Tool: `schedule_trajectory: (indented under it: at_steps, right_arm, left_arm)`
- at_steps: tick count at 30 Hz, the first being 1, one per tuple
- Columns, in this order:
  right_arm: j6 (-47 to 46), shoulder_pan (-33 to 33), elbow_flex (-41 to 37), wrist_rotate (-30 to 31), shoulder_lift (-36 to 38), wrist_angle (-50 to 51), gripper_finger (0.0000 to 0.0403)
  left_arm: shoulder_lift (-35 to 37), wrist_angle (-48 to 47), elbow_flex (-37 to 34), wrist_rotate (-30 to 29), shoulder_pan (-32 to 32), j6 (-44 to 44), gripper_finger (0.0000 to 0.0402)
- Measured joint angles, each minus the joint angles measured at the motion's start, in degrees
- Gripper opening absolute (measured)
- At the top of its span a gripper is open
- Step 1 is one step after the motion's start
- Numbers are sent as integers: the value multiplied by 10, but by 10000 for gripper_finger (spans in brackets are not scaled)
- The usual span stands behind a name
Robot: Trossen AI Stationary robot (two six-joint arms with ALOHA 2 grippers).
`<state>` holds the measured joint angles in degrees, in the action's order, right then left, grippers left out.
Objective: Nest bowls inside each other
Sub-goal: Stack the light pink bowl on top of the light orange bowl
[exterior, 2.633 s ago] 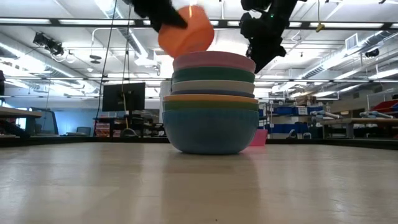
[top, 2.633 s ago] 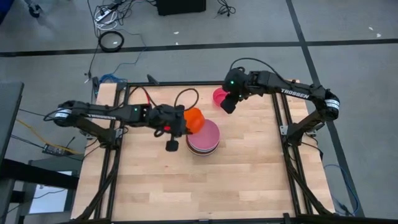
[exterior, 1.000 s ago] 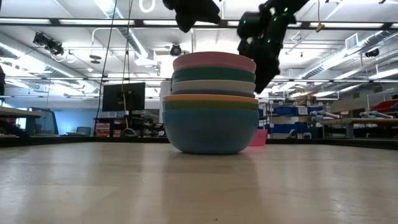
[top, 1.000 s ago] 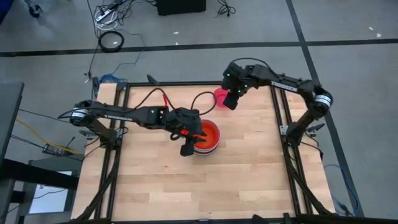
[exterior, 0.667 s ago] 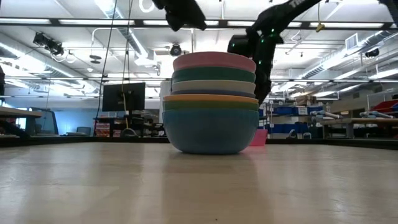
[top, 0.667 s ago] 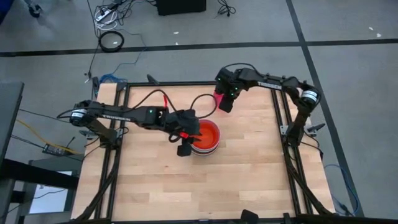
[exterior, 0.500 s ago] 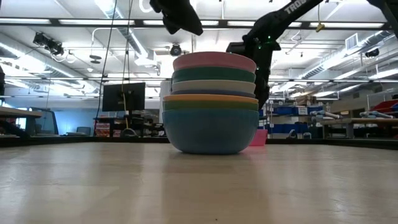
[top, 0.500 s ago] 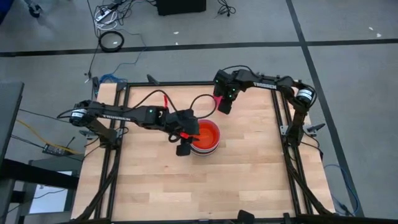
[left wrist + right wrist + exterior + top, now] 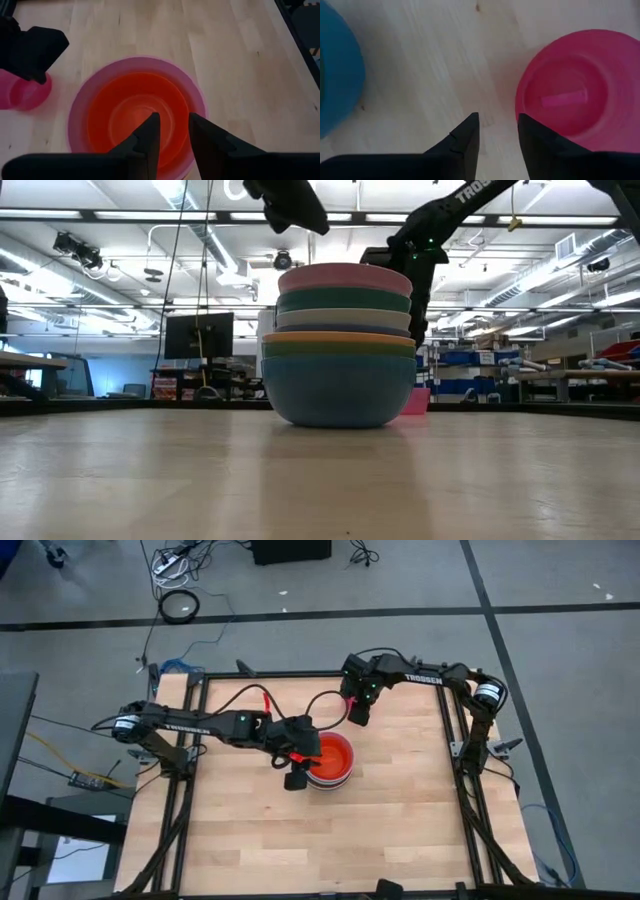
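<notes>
The small magenta bowl needs to go inside the orange-red one. My right gripper should grab it by its rim (image 9: 518, 102) next.
Several bowls are nested into one stack (image 9: 340, 345) at the table's middle, resting on its blue bottom bowl (image 9: 340, 392). A pink bowl (image 9: 80, 107) is the upper rim, and a small orange-red bowl (image 9: 132, 112) lies inside it. My left gripper (image 9: 172, 120) hangs open just above that orange-red bowl, nothing between its fingers. A small magenta bowl (image 9: 575, 82) stands alone on the wood behind the stack. My right gripper (image 9: 497, 120) is open above that bowl's rim on the stack side, pointing down; one finger is over the rim, the other over bare wood.
Bare wooden table (image 9: 400, 830) lies near and to both sides of the stack. A black metal frame (image 9: 462, 755) borders the table. The left arm reaches over the stack and the right one over the magenta bowl behind it; the right gripper (image 9: 30, 45) also shows in the left wrist view.
My right gripper has come down toward the small magenta bowl and shifted a little toward the table's left, ending just above the bowl's rim. The stack and the magenta bowl have not moved.
</notes>
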<state>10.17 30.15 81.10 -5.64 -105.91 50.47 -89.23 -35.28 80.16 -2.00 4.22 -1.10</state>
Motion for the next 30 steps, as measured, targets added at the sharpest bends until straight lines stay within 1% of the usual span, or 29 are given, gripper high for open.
schedule_trajectory:
  at_steps: [7, 17, 23, 30]
  right_arm:
    - [-3, 0, 0, 17, 0, -13, 150]
    - [-12, 0, -3, 17, 1, -35, 151]
    - [-17, 0, -62, 18, 1, -77, 150]
    - [-25, 0, -124, 60, 1, -127, 150]
  left_arm:
    - [0, 9, 0, -1, 0, 0, 111]
    - [0, 12, 0, -12, 0, 2, 111]
    - [0, 11, 0, -11, 0, 2, 111]
    - [0, 12, 0, -11, 0, 0, 111]
